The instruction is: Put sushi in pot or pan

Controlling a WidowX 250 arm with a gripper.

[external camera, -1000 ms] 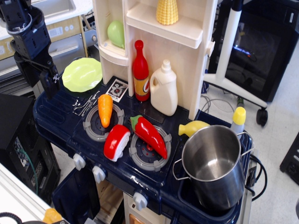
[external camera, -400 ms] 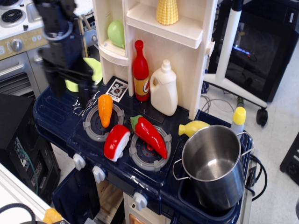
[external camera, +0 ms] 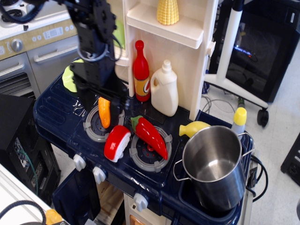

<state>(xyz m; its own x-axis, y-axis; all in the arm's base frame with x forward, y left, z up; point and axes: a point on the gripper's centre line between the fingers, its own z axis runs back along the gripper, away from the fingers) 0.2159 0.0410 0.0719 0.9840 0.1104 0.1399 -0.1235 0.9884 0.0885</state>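
The sushi (external camera: 117,143) still has to go in the steel pot (external camera: 213,161). My gripper needs to grab it by its long sides next.
The sushi (external camera: 117,143), with a glossy red top over a white base, lies tilted between the two burners at the stove's front. The steel pot (external camera: 213,161) stands at the right end of the toy stove, upright and with nothing in it. My gripper (external camera: 104,101) is open and hangs over the left burner, up and to the left of the sushi. Its fingers (external camera: 90,99) stand either side of the orange carrot (external camera: 104,114) as seen from here. It holds nothing.
A red chili pepper (external camera: 150,136) lies on the right burner. A red bottle (external camera: 141,72) and a white jug (external camera: 165,89) stand behind against the white shelf unit. A yellow toy (external camera: 194,128) lies next to the pot. A green plate (external camera: 69,79) sits behind the arm.
The arm has swung from the far left to over the left burner, and now hides most of the green plate. The sushi, pot and other toys have not moved.
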